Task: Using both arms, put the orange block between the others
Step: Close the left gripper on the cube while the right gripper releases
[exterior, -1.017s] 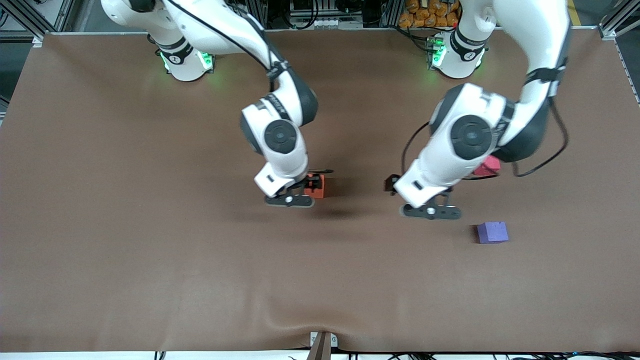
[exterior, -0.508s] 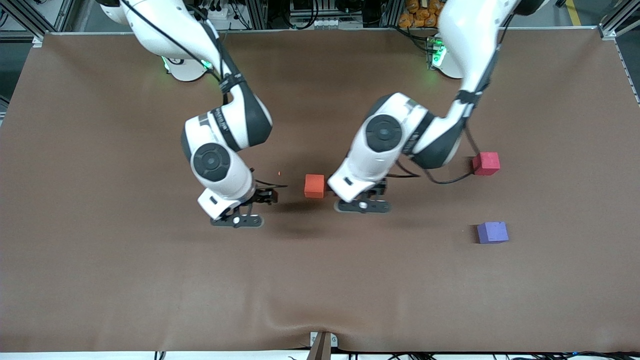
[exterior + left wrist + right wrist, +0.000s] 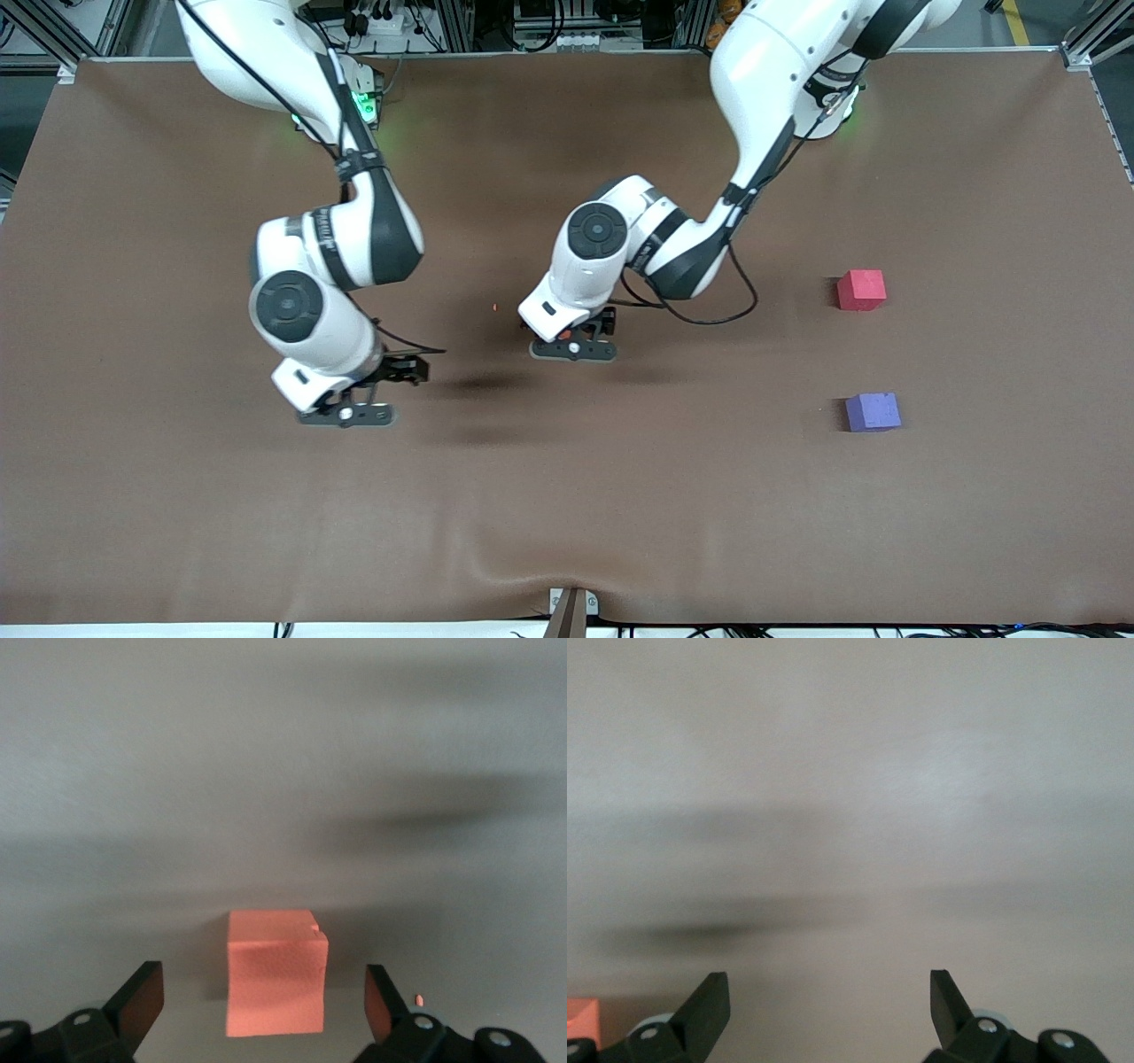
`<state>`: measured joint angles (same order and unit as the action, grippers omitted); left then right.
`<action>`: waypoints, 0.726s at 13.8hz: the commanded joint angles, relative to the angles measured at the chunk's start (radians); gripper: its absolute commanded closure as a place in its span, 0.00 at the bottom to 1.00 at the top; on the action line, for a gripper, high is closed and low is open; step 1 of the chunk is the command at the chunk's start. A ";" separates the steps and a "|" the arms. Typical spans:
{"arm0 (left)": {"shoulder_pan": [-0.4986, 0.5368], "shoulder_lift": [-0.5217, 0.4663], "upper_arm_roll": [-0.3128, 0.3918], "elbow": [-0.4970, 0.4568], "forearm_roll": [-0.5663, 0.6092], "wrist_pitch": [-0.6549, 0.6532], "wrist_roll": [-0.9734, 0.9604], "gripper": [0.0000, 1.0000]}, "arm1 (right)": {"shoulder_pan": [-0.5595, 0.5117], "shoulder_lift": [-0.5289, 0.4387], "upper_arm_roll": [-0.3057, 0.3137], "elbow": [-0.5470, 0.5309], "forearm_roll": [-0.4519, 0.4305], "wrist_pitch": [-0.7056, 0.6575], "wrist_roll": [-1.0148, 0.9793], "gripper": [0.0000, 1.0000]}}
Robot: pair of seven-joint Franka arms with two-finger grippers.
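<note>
The orange block [image 3: 275, 983] should go between the red-pink and purple-blue cubes, so my left gripper will grab it by its two opposite sides next.
The orange block [image 3: 275, 983] sits on the brown table between the spread fingers of my left gripper [image 3: 263, 985], and neither finger touches it. In the front view the left gripper [image 3: 574, 344] hangs low over the table's middle and covers nearly all of that block. My right gripper [image 3: 347, 409] is open and holds nothing, low over bare cloth toward the right arm's end. The right wrist view shows only table between the right gripper's [image 3: 828, 988] fingers. The red-pink cube [image 3: 861, 290] and the purple-blue cube [image 3: 873, 412] rest toward the left arm's end, the purple one nearer the front camera.
A tiny orange crumb [image 3: 494, 307] lies on the cloth beside the orange block. The brown cloth [image 3: 620, 496] bulges slightly at its front edge near a small mount [image 3: 571, 607]. A gap of bare cloth separates the red-pink and purple-blue cubes.
My right gripper left the orange block and swung toward its own end of the table. My left arm swept in from near the red-pink cube and now straddles the orange block.
</note>
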<state>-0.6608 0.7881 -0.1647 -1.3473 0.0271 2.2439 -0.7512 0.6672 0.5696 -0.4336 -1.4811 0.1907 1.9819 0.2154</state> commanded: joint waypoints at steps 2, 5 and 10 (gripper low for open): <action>-0.025 0.023 0.013 0.023 -0.004 0.002 -0.020 0.00 | -0.052 -0.092 -0.053 -0.051 -0.011 -0.005 -0.125 0.00; -0.046 0.037 0.013 0.014 -0.004 0.002 -0.068 0.00 | -0.109 -0.161 -0.054 -0.054 -0.011 -0.049 -0.128 0.00; -0.051 0.063 0.013 0.016 0.001 0.002 -0.074 0.00 | -0.196 -0.211 -0.060 -0.044 -0.013 -0.116 -0.128 0.00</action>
<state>-0.7061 0.8395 -0.1636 -1.3478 0.0271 2.2461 -0.8232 0.4967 0.4007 -0.5048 -1.4911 0.1906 1.8974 0.0917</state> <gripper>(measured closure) 0.000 0.000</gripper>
